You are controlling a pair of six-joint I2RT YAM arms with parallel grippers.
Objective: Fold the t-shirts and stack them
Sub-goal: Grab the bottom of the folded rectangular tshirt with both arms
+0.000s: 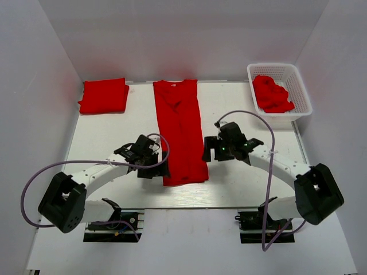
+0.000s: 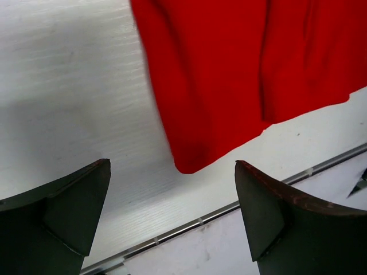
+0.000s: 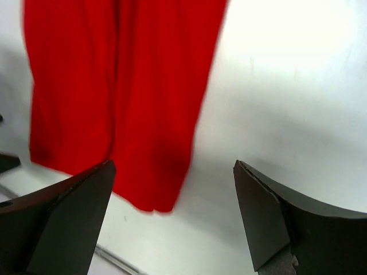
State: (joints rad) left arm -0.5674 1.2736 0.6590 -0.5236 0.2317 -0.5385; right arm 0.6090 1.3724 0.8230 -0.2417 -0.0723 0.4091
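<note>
The left gripper needs to go lower before it closes on the near corner of the folded t-shirt. Its fingers are above the t-shirt in the left wrist view, so they would miss the corner if they closed now.
A red t-shirt [image 1: 180, 132] lies folded into a long narrow strip down the middle of the table, collar at the far end. My left gripper [image 1: 161, 165] hangs open just left of its near-left corner [image 2: 192, 163], nothing between the fingers. My right gripper [image 1: 207, 150] stands open beside the strip's right edge, near the near-right corner [image 3: 155, 200], also holding nothing. A folded red t-shirt [image 1: 104, 95] rests at the far left of the table. Another red t-shirt [image 1: 272, 94] lies crumpled in the white basket [image 1: 300, 86].
The white lattice basket sits at the far right corner. White walls enclose the table on the left, back and right. The table's near edge with a metal rail [image 2: 229, 209] runs just in front of the strip's hem. Cables loop from both arms.
</note>
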